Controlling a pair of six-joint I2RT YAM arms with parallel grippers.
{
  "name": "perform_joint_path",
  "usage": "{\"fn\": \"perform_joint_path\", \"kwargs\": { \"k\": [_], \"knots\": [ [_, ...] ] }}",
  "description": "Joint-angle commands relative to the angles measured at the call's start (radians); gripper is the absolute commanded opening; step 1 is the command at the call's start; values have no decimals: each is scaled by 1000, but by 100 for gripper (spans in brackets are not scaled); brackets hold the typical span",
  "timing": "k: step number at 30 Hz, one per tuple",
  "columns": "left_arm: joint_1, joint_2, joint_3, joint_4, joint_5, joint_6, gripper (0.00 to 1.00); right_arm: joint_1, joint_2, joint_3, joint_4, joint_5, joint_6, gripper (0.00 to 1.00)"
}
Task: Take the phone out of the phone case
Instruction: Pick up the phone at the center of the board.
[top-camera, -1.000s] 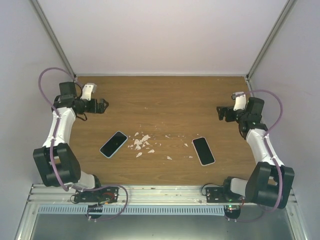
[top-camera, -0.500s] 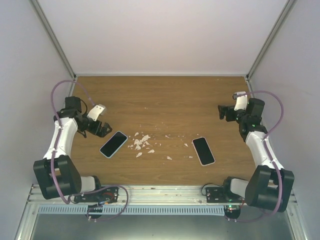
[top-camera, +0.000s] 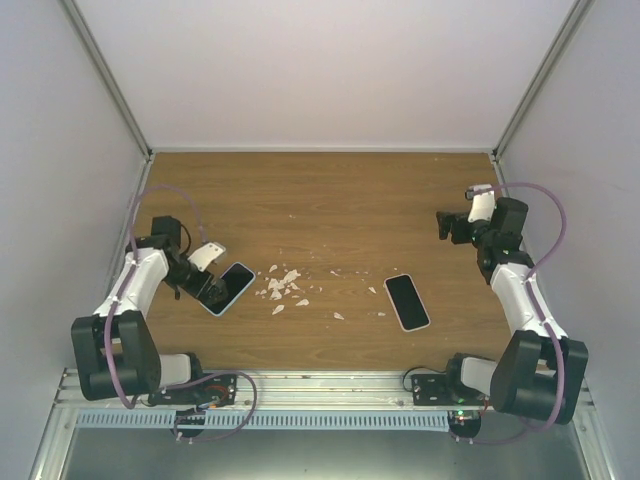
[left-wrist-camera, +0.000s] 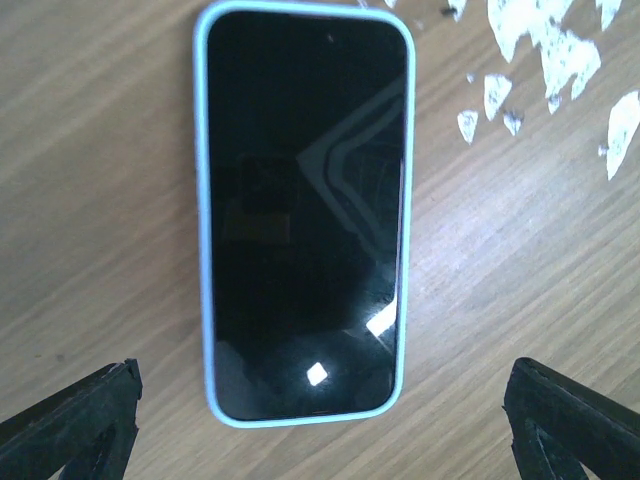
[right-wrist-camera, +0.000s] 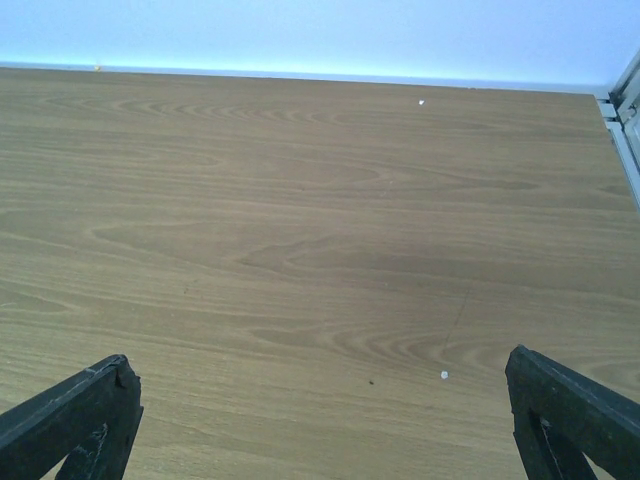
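My left gripper is still above the phone (top-camera: 230, 288) (left-wrist-camera: 306, 222), which lies flat on the tabletop below my fingers, so it must lower first or it would close on air.
A black phone in a light blue case (top-camera: 228, 287) lies screen up on the wooden table, left of centre. It fills the left wrist view (left-wrist-camera: 303, 210). My left gripper (top-camera: 203, 287) hovers over the phone's near-left end. It is open and empty, with its jaws wide apart at the bottom corners of the wrist view (left-wrist-camera: 320, 440), and the phone lies just beyond them. A second black phone in a pale case (top-camera: 407, 301) lies right of centre. My right gripper (top-camera: 446, 225) is open and empty at the far right, well away from both phones, over bare wood (right-wrist-camera: 320, 430).
Several white scraps (top-camera: 283, 285) are scattered on the table between the two phones, and they show at the top right of the left wrist view (left-wrist-camera: 550, 50). White walls enclose the table on three sides. A metal rail (top-camera: 320, 385) runs along the near edge.
My left arm has swung from the far left corner toward me and inward, bringing its open gripper over the blue-cased phone. The right arm has hardly moved.
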Motion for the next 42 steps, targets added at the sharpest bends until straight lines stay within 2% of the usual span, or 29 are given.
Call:
{"fn": "perform_joint_path", "kwargs": {
  "k": [1,31,42],
  "knots": [
    [-53,-6,-56,55,-78,-17,99,7,-11,-16,37,7,0,100],
    [-163,101,-155,259,-204,-129,99,2,-28,-36,45,-8,-10,100],
    [-271,132,-182,311,-239,-172,99,-1,-28,-45,55,-8,-15,100]
  ]
}}
